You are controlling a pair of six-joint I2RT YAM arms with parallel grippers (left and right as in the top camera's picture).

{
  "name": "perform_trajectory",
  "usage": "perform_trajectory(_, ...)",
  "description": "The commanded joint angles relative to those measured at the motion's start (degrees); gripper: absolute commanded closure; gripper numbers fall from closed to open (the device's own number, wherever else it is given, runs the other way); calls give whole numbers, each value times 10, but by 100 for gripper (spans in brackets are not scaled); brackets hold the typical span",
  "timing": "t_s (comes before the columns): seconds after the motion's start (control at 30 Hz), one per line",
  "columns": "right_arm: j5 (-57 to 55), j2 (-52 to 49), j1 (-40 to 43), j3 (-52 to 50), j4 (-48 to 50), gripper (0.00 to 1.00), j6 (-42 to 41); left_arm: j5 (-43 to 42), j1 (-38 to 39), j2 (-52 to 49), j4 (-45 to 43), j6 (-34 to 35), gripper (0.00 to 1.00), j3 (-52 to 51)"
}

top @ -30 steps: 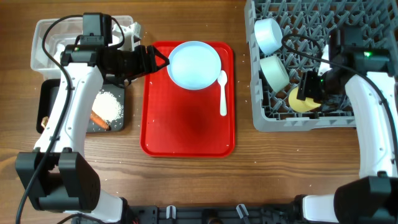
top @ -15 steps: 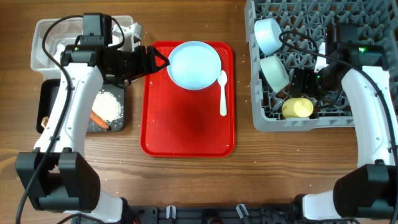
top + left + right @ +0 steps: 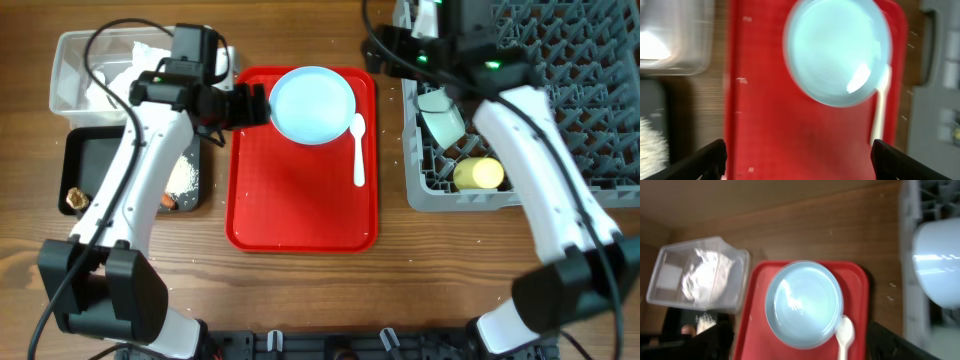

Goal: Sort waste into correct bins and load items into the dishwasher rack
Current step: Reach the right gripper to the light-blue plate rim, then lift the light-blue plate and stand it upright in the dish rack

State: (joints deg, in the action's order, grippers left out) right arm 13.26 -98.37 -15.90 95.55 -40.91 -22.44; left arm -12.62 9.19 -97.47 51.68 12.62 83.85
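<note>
The light blue plate [image 3: 312, 104] has a rim facing the grey rack. My right gripper should grab it there next, so the plate's opposite edge stays free to slot in.
The light blue plate [image 3: 312, 104] lies at the far end of the red tray [image 3: 300, 200], with the white spoon [image 3: 359, 150] at its right. My left gripper [image 3: 255, 105] is open and empty at the plate's left edge; its wrist view shows the plate [image 3: 837, 52] and the spoon [image 3: 880, 110] ahead of the jaws [image 3: 797, 160]. My right gripper [image 3: 385, 50] is open and empty above the gap between tray and grey rack [image 3: 600, 120]; its jaws [image 3: 805, 342] frame the plate [image 3: 804, 304]. The yellow cup [image 3: 479, 174] and a blue bowl [image 3: 445, 115] lie in the rack.
The clear tub [image 3: 75, 70] at far left holds the white napkin [image 3: 110, 85]. The black tray [image 3: 85, 160] in front of it holds rice [image 3: 183, 175], the carrot [image 3: 165, 203] and a brown lump [image 3: 74, 198]. A second bowl [image 3: 937, 262] shows in the right wrist view.
My right gripper let go of the yellow cup in the rack, then swung back and left toward the tray. My left gripper moved slightly right toward the plate.
</note>
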Motion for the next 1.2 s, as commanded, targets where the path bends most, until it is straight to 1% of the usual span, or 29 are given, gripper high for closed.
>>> perform_trajectory(0.0,-34,-111,-33,5,76,14,-92,57,-37,7,3,46,7,5)
perform_trajectory(0.13,-31,-227,-47,5,155,18,-107,57,-38,7,5,45,6,5)
perform_trajectory(0.27,-40,-313,-50,5,168,21,-123,57,-38,7,8,45,6,5)
perform_trajectory(0.37,-43,-344,-51,5,175,25,-127,57,-38,7,13,45,6,5)
perform_trajectory(0.4,-42,-352,-51,5,176,29,-128,57,-38,7,14,45,6,5)
perform_trajectory(0.43,-42,-353,-51,5,176,37,-134,57,-38,7,14,45,6,5)
perform_trajectory(0.5,-42,-353,-52,5,175,66,-136,57,-38,7,13,45,5,5)
perform_trajectory(0.53,-42,-353,-52,5,174,74,-136,57,-38,7,13,45,5,5)
perform_trajectory(0.57,-42,-353,-52,5,173,87,-136,57,-38,7,13,45,5,5)
perform_trajectory(0.6,-42,-353,-52,5,173,94,-135,57,-38,7,14,45,4,5)
perform_trajectory(0.7,-42,-352,-51,5,173,96,-136,57,-38,7,14,45,0,5)
perform_trajectory(0.77,-27,-341,-50,5,173,96,-117,57,-38,7,13,45,0,5)
perform_trajectory(0.83,-28,-315,-49,5,168,96,-92,57,-38,7,14,45,0,5)
perform_trajectory(0.9,-34,-268,-45,5,156,96,-67,57,-38,7,14,45,0,5)
perform_trajectory(1.0,-141,-120,-17,5,85,96,-16,57,-38,7,14,45,0,5)
perform_trajectory(1.1,-383,39,43,5,5,96,37,57,-38,7,14,45,0,5)
perform_trajectory(1.17,-452,91,81,5,-13,96,79,57,-38,7,14,45,0,5)
